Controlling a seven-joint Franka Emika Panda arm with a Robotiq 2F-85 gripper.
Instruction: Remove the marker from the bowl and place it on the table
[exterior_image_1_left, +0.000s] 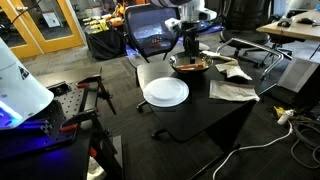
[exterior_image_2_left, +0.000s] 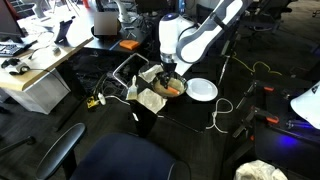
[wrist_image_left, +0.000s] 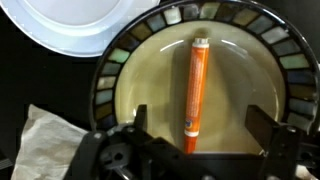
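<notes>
I should lower my gripper before I close it on the marker. The red marker (exterior_image_1_left: 189, 67) (wrist_image_left: 194, 106) is between my fingers, but they are still above it over the bowl.
In the wrist view the red-orange marker (wrist_image_left: 196, 92) lies lengthwise in the middle of the brownish bowl (wrist_image_left: 128, 75), whose rim has a tiled shiny pattern. My gripper (wrist_image_left: 197, 128) hangs just above the bowl, open, with one finger on each side of the marker's near end and not touching it. In both exterior views the gripper (exterior_image_1_left: 189, 55) (exterior_image_2_left: 170, 76) is down over the bowl (exterior_image_1_left: 190, 67) (exterior_image_2_left: 172, 88) on the black table (exterior_image_1_left: 205, 108) (exterior_image_2_left: 185, 108). The marker also shows in the exterior views.
A flat white plate (exterior_image_1_left: 165, 92) (exterior_image_2_left: 202, 89) (wrist_image_left: 80, 22) sits beside the bowl. Crumpled white cloths (exterior_image_1_left: 232, 91) (wrist_image_left: 50, 140) lie on the table near the bowl. Office chairs (exterior_image_1_left: 152, 35), desks and cables on the floor surround the table.
</notes>
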